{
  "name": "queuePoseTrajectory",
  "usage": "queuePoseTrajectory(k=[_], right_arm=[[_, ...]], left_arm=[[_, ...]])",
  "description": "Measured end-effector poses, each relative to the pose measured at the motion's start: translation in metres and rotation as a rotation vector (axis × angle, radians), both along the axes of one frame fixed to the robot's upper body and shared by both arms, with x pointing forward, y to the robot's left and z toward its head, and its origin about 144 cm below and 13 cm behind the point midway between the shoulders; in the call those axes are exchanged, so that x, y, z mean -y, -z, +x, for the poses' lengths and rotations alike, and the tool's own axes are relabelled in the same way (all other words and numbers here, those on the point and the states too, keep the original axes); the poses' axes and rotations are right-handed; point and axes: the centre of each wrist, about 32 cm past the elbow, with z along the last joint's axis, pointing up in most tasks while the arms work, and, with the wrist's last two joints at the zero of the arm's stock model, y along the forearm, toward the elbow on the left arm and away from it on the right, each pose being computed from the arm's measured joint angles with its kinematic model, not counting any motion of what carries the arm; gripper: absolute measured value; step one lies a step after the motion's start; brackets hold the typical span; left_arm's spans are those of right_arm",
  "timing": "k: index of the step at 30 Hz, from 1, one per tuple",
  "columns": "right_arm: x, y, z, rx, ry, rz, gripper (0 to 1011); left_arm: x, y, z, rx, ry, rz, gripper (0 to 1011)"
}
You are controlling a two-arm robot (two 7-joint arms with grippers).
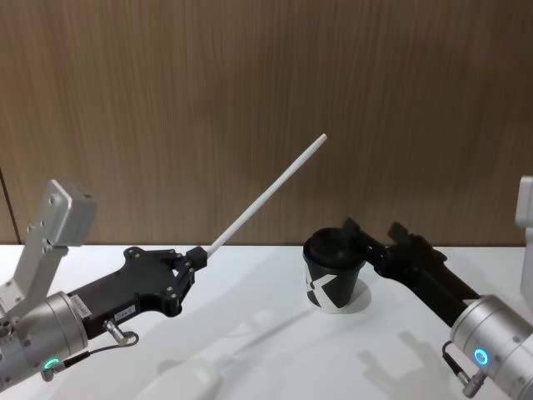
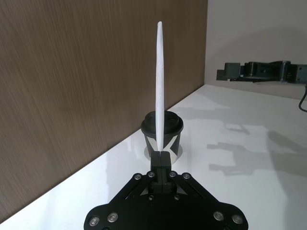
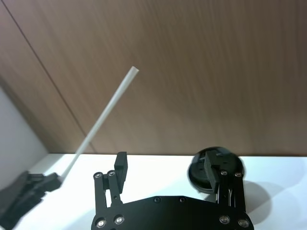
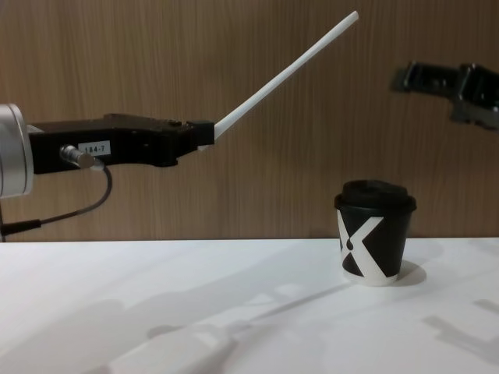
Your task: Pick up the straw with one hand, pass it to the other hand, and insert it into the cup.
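My right gripper should next grab the straw by its bare upper half point(image 1: 287, 175), as my left fingers cover its lower end.
My left gripper point(image 1: 198, 256) is shut on the lower end of the long white straw point(image 1: 266, 193), held above the table's left half. The straw slants up and to the right, its free tip high in front of the wall. In the chest view the straw point(image 4: 284, 74) rises from the left gripper point(image 4: 204, 134) toward the cup's side. The black cup point(image 1: 333, 279) with its white X mark and black lid stands upright on the table, right of centre. My right gripper point(image 1: 375, 232) hovers open above and in front of the cup, to its right, nothing between its fingers point(image 3: 121, 165).
A white table point(image 1: 250, 333) carries the cup, and a brown wood-panel wall point(image 1: 250, 83) closes the back. Open tabletop lies between the left gripper and the cup, and in front of the cup.
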Motion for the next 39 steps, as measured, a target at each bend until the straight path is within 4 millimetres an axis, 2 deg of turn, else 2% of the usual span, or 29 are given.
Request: queuePoseTrajectory(k=[19, 39], right_arm=[[0.005, -0.047, 0.011, -0.157, -0.218, 0.160, 1001], [0.004, -0.061, 0.023, -0.230, -0.335, 0.174, 1001]], left_arm=[[0.000, 0.000, 0.000, 0.000, 0.000, 0.000, 0], [0.000, 0.000, 0.000, 0.000, 0.000, 0.000, 0]])
